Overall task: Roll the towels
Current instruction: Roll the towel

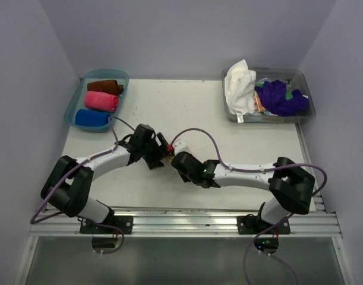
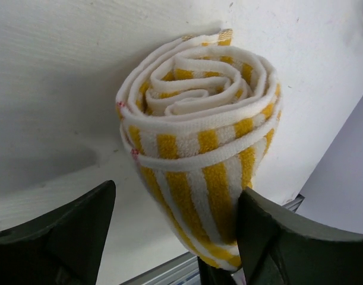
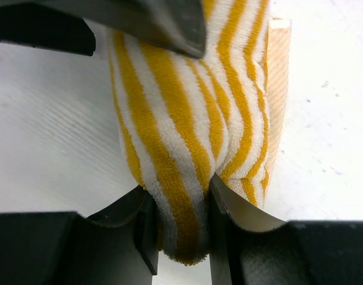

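The striped roll has to stay rolled for the blue tray, so my left gripper next needs to grab it across its sides near the spiral end (image 1: pixel 168 159) (image 2: pixel 193 172).
A mustard-yellow and white striped towel (image 2: pixel 199 136), rolled into a spiral, is held above the table between the two grippers. My left gripper (image 2: pixel 176 199) is open: its right finger touches the roll's side and its left finger stands well apart. My right gripper (image 3: pixel 181 190) is shut on the striped towel (image 3: pixel 181 148), pinching a fold of its other end. In the top view the left gripper (image 1: pixel 160 152) and right gripper (image 1: pixel 175 159) meet at the table's middle, and they hide most of the roll there.
A blue tray (image 1: pixel 71 107) at the back left holds rolled brown (image 1: pixel 105 86), pink (image 1: pixel 101 101) and blue (image 1: pixel 92 118) towels. A grey bin (image 1: pixel 306 113) at the back right holds loose white (image 1: pixel 240 86) and purple (image 1: pixel 280 98) towels. Walls stand left and right.
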Motion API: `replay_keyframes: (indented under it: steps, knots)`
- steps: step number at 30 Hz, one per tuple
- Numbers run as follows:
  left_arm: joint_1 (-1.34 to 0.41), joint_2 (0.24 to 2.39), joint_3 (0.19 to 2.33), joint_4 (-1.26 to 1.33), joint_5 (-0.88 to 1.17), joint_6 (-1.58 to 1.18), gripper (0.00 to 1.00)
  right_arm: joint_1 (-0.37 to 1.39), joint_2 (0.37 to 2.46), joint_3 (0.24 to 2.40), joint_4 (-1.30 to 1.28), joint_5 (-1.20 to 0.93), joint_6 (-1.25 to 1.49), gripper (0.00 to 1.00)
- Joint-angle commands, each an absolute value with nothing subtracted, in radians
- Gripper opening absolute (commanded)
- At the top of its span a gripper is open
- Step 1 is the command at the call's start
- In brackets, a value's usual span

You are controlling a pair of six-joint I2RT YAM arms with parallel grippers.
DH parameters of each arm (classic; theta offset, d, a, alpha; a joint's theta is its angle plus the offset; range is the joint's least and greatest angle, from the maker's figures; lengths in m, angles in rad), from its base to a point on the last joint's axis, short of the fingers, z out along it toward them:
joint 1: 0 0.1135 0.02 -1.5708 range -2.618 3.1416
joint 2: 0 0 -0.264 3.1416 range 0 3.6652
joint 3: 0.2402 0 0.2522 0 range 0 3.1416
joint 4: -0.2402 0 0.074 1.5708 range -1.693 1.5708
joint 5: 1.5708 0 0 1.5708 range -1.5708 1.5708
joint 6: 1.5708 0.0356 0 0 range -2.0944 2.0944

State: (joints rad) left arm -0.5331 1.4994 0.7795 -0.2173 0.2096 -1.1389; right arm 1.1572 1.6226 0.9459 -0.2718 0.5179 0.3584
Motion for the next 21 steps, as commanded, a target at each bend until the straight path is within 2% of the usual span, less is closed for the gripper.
replay_keyframes:
  steps: [1,2,11,15,19,21]
  knots:
    - [-0.474,1.439,0.727,-0.164,0.244,-1.078,0.81,1.071,1.557,0.874,-0.152,0.266,0.42,0.26]
    - [-0.469,1.436,0.727,-0.149,0.267,-1.068,0.84,1.059,1.543,0.868,-0.143,0.208,0.426,0.26]
    - [-0.472,1.494,0.75,-0.095,0.35,-1.026,0.89,0.919,1.523,0.795,-0.009,-0.049,0.534,0.25]
    - [-0.472,1.502,0.739,-0.083,0.362,-1.026,0.99,0.858,1.523,0.744,0.081,-0.149,0.597,0.25]
    - [-0.474,1.503,0.724,-0.054,0.377,-1.034,0.99,0.819,1.535,0.71,0.15,-0.236,0.643,0.24]
    - [-0.474,1.505,0.718,-0.043,0.38,-1.042,0.95,0.799,1.548,0.69,0.198,-0.282,0.673,0.24]
